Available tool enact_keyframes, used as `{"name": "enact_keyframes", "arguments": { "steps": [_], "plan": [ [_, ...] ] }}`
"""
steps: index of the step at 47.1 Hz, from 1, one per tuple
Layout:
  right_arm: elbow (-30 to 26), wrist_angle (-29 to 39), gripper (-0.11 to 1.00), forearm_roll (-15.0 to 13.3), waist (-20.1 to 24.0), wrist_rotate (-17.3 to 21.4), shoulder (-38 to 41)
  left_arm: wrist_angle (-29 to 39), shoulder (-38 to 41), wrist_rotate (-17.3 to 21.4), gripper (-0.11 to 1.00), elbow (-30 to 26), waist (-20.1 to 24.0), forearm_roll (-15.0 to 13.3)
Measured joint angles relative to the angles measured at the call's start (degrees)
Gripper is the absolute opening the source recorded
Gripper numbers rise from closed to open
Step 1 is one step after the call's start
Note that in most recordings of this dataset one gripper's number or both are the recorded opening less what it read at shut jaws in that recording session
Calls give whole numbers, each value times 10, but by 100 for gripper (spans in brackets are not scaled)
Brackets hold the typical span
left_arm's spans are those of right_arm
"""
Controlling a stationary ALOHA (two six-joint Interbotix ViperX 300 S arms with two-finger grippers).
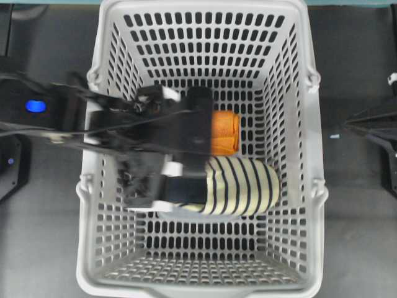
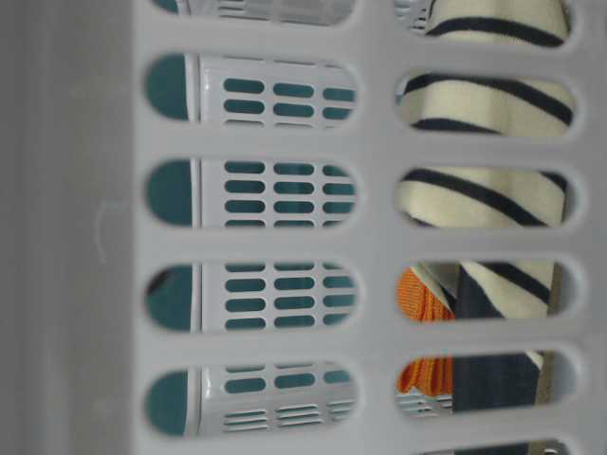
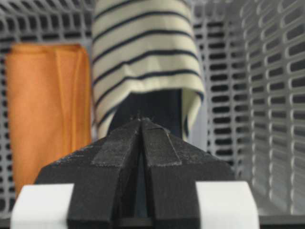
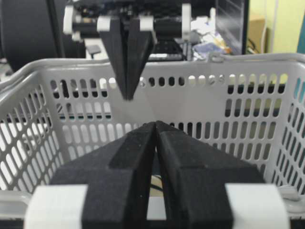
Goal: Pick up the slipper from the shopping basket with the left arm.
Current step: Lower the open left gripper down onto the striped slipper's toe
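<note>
My left gripper should next pick up the slipper by the opening edge of its upper (image 1: 210, 185), because the striped cloth arches up above the flat navy insole.
The slipper (image 1: 245, 185), cream with navy stripes, lies on a clear plastic box in the light-grey shopping basket (image 1: 102, 74), toe to the right, navy heel end to the left. It also shows in the left wrist view (image 3: 143, 52) and through the wall slots in the table-level view (image 2: 474, 194). My left gripper (image 1: 177, 186) reaches into the basket over the heel end. Its tips (image 3: 141, 120) are shut and hold nothing, just short of the navy insole (image 3: 157, 107). The right wrist view shows it (image 4: 127, 95) pointing down, empty. My right gripper (image 4: 156, 124) is shut outside the basket, at its right (image 1: 348, 124).
An orange folded cloth (image 1: 224, 133) lies beside the slipper on the far side, seen also in the left wrist view (image 3: 45, 109) and the table-level view (image 2: 422, 303). The slotted basket walls (image 4: 214, 86) rise on all sides around the gripper. Dark table (image 1: 353, 205) surrounds the basket.
</note>
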Motion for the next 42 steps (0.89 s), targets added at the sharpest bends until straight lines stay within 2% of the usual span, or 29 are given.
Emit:
{"name": "enact_keyframes", "arguments": {
  "steps": [10,23,27,36,39,42],
  "plan": [
    [0,7,0,1,0,0,0,13,75,-6,0,-56,-4,0],
    [0,7,0,0,0,0,-1,19,104,-8,2,-84,-4,0],
    [0,7,0,1,0,0,-3,28,110,-8,21,-85,-4,-1],
    [1,7,0,1,1,0,-10,48,122,-7,77,-98,-9,0],
    [2,7,0,1,1,0,-12,49,127,-5,88,-99,-10,0],
    [3,7,0,1,1,0,-16,48,134,-4,90,-101,-11,-1]
  ]
}}
